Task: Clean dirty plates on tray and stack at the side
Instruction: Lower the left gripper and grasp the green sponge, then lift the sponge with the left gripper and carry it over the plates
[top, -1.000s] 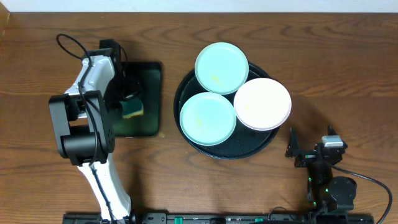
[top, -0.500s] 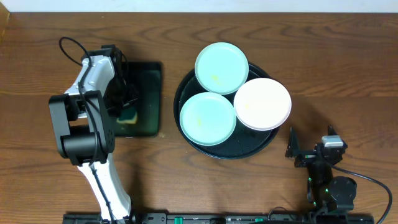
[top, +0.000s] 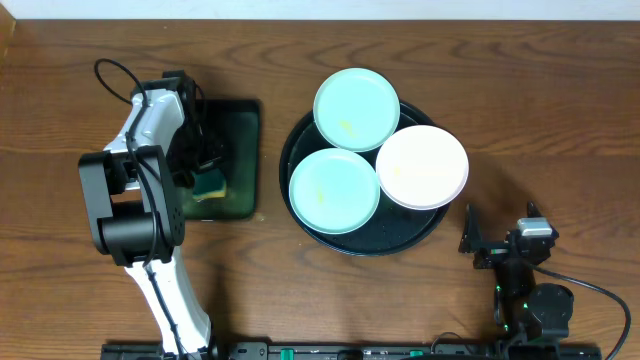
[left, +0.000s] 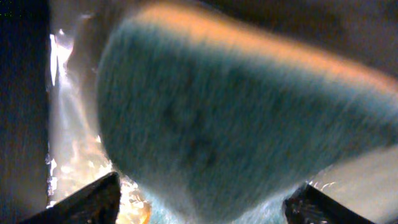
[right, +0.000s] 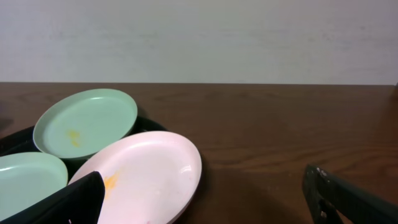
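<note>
I will grab the teal-and-yellow sponge (top: 212, 184) across its near end with my left gripper next, so its yellow-edged far part can clean dirty plates.
Three plates lie on the round black tray (top: 399, 245): a mint plate (top: 357, 108) at the back, a mint plate (top: 334, 190) at the front left, and a white plate (top: 422, 166) at the right, overhanging the rim. All have faint yellow smears. My left gripper (top: 205, 175) is low over the teal-and-yellow sponge (top: 212, 184). In the left wrist view the sponge (left: 217, 124) fills the frame between the spread jaws (left: 202, 205), with a gap at the left finger. My right gripper (top: 476, 240) is open and empty, just right of the white plate (right: 143, 177).
The sponge lies in a smaller rectangular black tray (top: 240, 160), wet inside, to the left of the round tray. Bare wood-grain tabletop (top: 540, 110) extends to the right of the plates. A cable (top: 105, 75) loops off the left arm.
My left gripper has shifted a little toward the front, and the sponge has moved with it. The plates and the right arm have not moved.
</note>
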